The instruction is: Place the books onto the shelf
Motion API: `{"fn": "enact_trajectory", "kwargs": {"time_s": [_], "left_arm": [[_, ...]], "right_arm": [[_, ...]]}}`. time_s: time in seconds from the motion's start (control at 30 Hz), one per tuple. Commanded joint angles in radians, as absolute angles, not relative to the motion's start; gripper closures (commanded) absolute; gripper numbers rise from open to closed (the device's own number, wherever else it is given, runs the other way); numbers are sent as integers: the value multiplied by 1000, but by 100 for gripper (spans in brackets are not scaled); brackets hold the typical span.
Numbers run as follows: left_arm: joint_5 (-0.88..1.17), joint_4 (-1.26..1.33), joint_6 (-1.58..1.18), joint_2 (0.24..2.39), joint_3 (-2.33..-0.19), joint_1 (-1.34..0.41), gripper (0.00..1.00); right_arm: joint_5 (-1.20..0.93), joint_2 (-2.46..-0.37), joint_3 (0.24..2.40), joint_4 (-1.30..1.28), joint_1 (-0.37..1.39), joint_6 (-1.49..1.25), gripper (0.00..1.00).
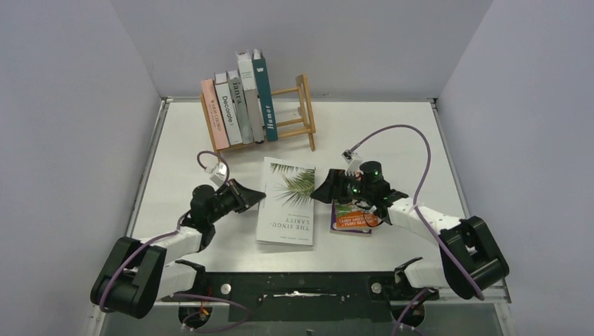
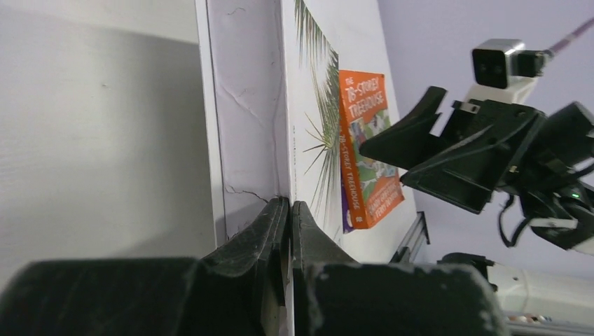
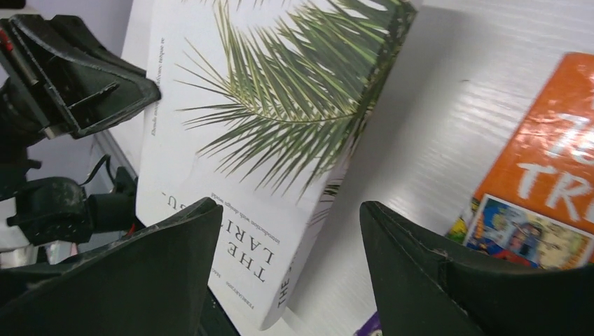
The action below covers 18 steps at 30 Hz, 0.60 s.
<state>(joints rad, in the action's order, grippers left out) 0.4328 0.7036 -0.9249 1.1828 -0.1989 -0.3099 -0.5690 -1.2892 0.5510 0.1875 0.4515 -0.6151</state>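
The robot's right gripper needs to move about 4 cm back toward its own base and about 4 cm to the left before it closes on the palm-leaf book, because its fingers are at an angle above the palm-leaf book's spine [image 1: 314,225], with one over its cover [image 1: 284,192].
Several books [image 1: 238,105] stand in the light-wood shelf [image 1: 305,105] at the back: pink, "Decorate", two grey, teal "Humor". A white palm-leaf book [image 1: 286,203] [image 2: 312,77] [image 3: 266,105] lies tilted mid-table. My left gripper [image 1: 256,197] [image 2: 289,204] is shut on that book's left edge. On the book's right side my right gripper [image 1: 321,190] [image 3: 291,206] stands open, with the book's spine edge between its fingers, not touched. A thin orange paperback [image 1: 354,218] [image 2: 364,154] [image 3: 553,175] lies flat right of it, partly under the right wrist.
The shelf's right half holds no books. Grey walls close in the white table [image 1: 378,133] on three sides. The black base rail [image 1: 294,283] runs along the near edge. Purple cables [image 1: 413,133] loop above the right arm.
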Motion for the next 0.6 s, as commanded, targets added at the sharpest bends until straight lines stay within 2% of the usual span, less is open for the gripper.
{"fn": "enact_trajectory", "kwargs": {"time_s": [0.0,0.37,0.57], "left_arm": [[554,1082,-1024,1246,-172,-297,100],[653,1441,-1161,1387,-149,-283,100],[702,1649,-1240,1482,-142,-281,100]], "right_arm": [[-728,-1356,526,423,453,-694,26],[-779,-1462,476,623,447,-745,26],[-857,-1558,425,850,439,-780,26]]}}
